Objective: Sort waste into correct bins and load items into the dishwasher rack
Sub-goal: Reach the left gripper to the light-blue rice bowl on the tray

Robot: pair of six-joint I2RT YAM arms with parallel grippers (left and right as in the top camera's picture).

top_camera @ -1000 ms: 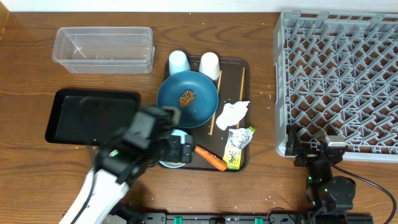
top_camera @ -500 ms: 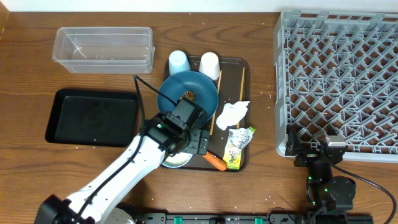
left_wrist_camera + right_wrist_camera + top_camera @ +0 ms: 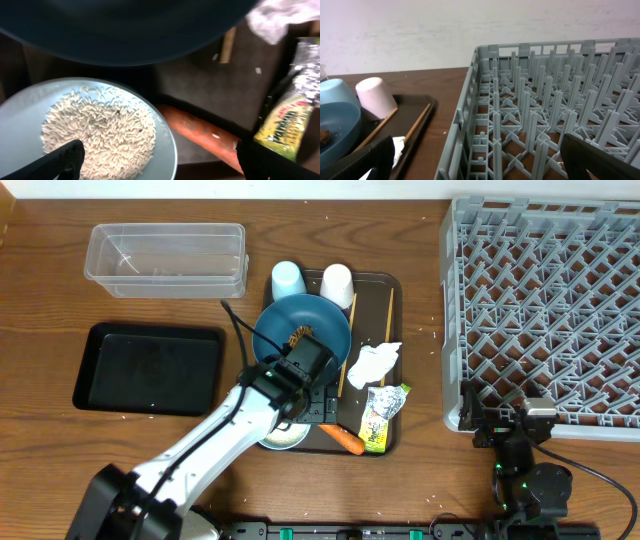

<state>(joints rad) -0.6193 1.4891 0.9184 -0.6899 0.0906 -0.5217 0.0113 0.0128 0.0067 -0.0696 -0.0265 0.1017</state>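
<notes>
My left gripper should lower its open fingers, then close on the light-blue bowl's rim. The rim is still below them, so closing now would miss.
My left gripper (image 3: pixel 316 406) is open and empty, low over the light-blue bowl of rice (image 3: pixel 282 438) and the orange carrot (image 3: pixel 346 441). In the left wrist view its fingers (image 3: pixel 167 165) span the bowl's rim (image 3: pixel 170 145) with the rice (image 3: pixel 100 130) and the carrot (image 3: pixel 200 136). The yellow-green wrapper (image 3: pixel 382 416) and the white tissue (image 3: pixel 373 363) lie to the right. The dark-blue plate (image 3: pixel 322 330) holds the brown lump (image 3: pixel 300 336). The light-blue cup (image 3: pixel 288 278), the white cup (image 3: pixel 337 280) and the chopsticks (image 3: pixel 346 350) are on the tray. My right gripper (image 3: pixel 510 426) is open and empty beside the grey rack (image 3: pixel 545 310).
The brown serving tray (image 3: pixel 386 292) holds the dishes. The black tray (image 3: pixel 150 368) lies at the left and the clear tub (image 3: pixel 167 258) behind it. The right wrist view shows the rack (image 3: pixel 545 115) close in front and the white cup (image 3: pixel 375 95) at the left.
My left arm has come down lower over the serving tray, and its gripper now sits over the bowl and the carrot. The right arm has not moved.
</notes>
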